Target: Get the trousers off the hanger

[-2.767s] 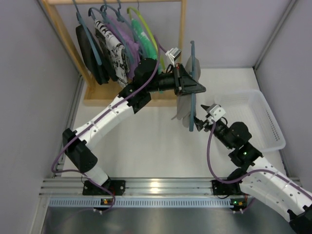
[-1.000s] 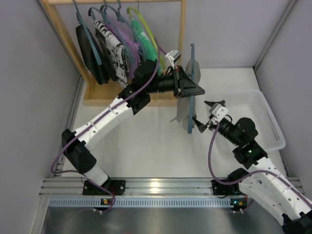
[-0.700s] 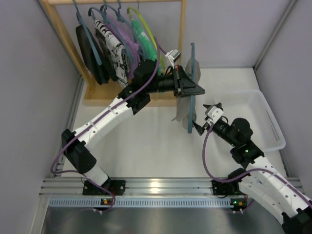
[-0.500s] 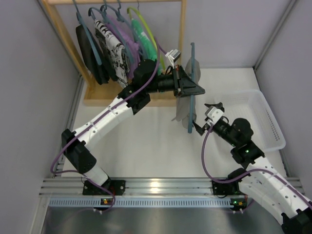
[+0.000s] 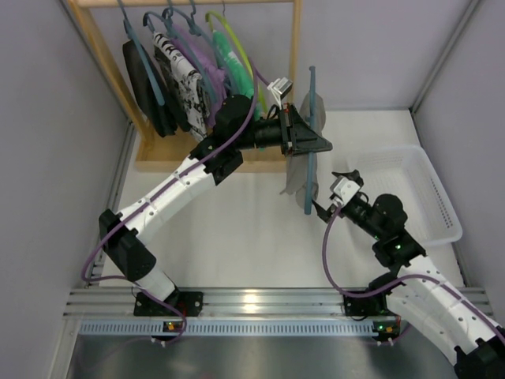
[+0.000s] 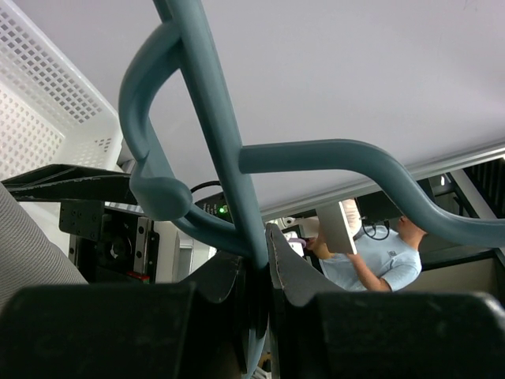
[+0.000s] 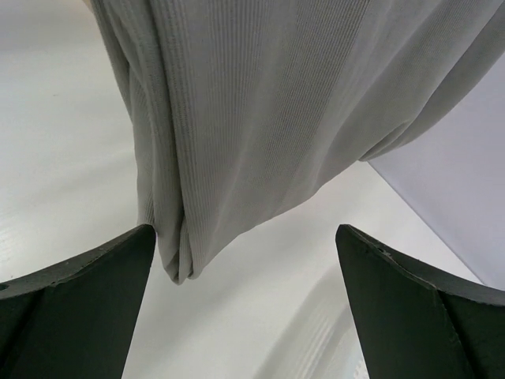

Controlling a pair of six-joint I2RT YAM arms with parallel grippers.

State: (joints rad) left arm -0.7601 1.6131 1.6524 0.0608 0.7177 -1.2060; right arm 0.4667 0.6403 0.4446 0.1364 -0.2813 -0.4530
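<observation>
Next, my right gripper grabs the grey trousers by their hanging folded lower edge (image 5: 311, 190) (image 7: 238, 215) to pull them off the held hanger.
A blue-grey hanger (image 5: 309, 103) hangs in the air over the table, and my left gripper (image 5: 314, 144) is shut on its neck. In the left wrist view the hanger (image 6: 211, 118) runs down between the closed fingers of the left gripper (image 6: 259, 264). Grey ribbed trousers (image 5: 297, 180) drape from the hanger, their folded lower edge above the table. My right gripper (image 5: 327, 192) stands open just right of that lower edge. In the right wrist view the trousers (image 7: 260, 110) fill the space ahead of the right gripper (image 7: 245, 233); its dark fingers (image 7: 75, 296) are wide apart, not touching the cloth.
A wooden rack (image 5: 296, 47) at the back left carries several more hangers with clothes (image 5: 185, 79). A white mesh basket (image 5: 430, 201) sits on the table at the right, also seen as the basket (image 6: 47, 87) in the left wrist view. Grey walls close in both sides.
My right gripper has opened wider and shifted a little left, closer to the trousers' lower edge. The left arm and the hanger have stayed put.
</observation>
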